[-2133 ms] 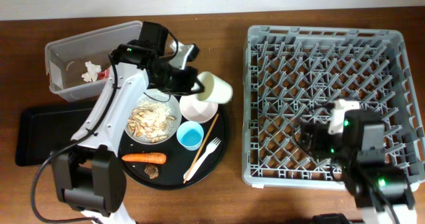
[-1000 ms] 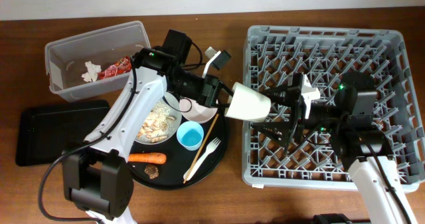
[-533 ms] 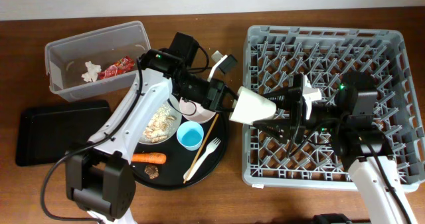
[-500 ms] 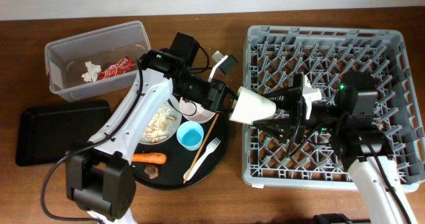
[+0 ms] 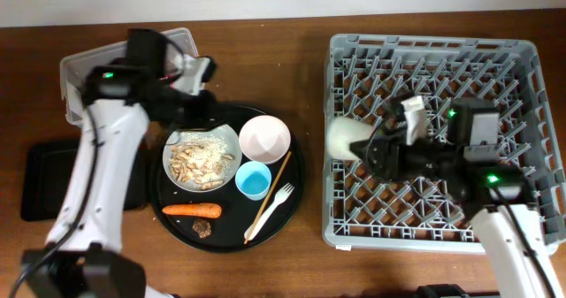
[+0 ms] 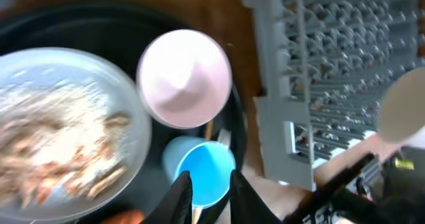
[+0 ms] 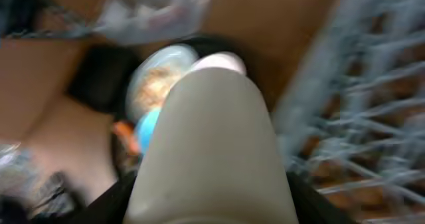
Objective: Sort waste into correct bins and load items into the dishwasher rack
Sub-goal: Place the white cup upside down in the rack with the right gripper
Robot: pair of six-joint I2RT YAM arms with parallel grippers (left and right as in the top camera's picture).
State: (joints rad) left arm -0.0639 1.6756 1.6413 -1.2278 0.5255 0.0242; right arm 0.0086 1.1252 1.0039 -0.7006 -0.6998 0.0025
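The light blue cup's base should stay free to hand over for rack loading, so my left gripper will next grab the cup by its rim (image 5: pixel 254 178) (image 6: pixel 206 177).
My right gripper (image 5: pixel 370 148) is shut on the white cup (image 5: pixel 347 139), which lies on its side above the left edge of the grey dishwasher rack (image 5: pixel 442 68). In the right wrist view the cup (image 7: pixel 212 137) fills the space between the fingers. My left gripper (image 5: pixel 193 108) hovers over the far edge of the round tray, slightly open and empty. In the left wrist view its fingertips (image 6: pixel 211 194) frame the light blue cup (image 6: pixel 202 177), below the pink bowl (image 6: pixel 184 78). The grey plate (image 5: pixel 203 156) holds beige food scraps. A carrot (image 5: pixel 191 210) and a white fork (image 5: pixel 274 205) lie on the tray.
A round black tray (image 5: pixel 296 183) carries the dishes and a wooden stick (image 5: pixel 272 187). The clear tub (image 5: pixel 75 86) stands at the back left, mostly covered by my left arm. A shallow black rectangular tray (image 5: pixel 44 179) lies at the far left.
The left gripper let go of the white cup and drew back left over the tray's far edge. The right gripper closed on the cup and carried it right, over the rack's edge.
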